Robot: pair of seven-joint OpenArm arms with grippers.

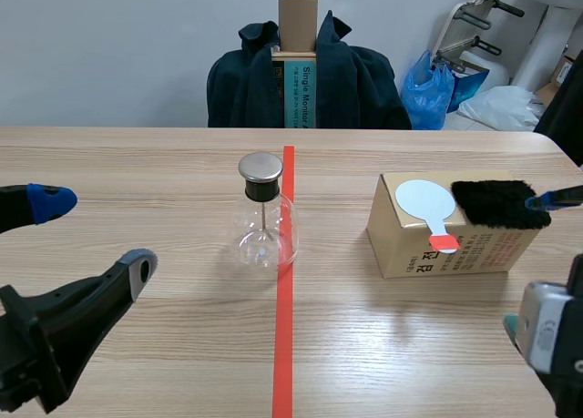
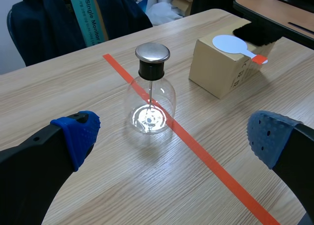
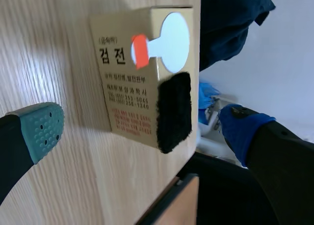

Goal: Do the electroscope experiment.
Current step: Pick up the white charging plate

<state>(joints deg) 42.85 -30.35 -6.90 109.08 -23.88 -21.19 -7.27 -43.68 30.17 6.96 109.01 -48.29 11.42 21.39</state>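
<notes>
I need to pick up the paddle by its red handle [image 1: 444, 242] with my right gripper next, so that the paddle's white disc [image 1: 424, 199] stays free for the electroscope experiment.
A glass electroscope flask [image 1: 264, 222] with a metal cap stands at the table's middle, just left of the tape line. To its right sits a cardboard box [image 1: 446, 240], and on top of it lie a white disc paddle [image 1: 424, 202] with a red handle and a black fur pad [image 1: 499, 204]. My left gripper [image 1: 96, 236] is open at the near left, with the flask [image 2: 149, 102] ahead of it and apart. My right gripper [image 1: 537, 263] is open at the box's right end. The fur pad [image 3: 174, 112] and paddle [image 3: 171, 41] lie ahead of its fingers, untouched.
An orange tape line [image 1: 285, 300] runs down the table's middle. A chair draped with a dark jacket [image 1: 346, 81] stands behind the far edge, holding a tall carton [image 1: 297, 63]. A blue bag [image 1: 433, 90] lies on the floor at the back right.
</notes>
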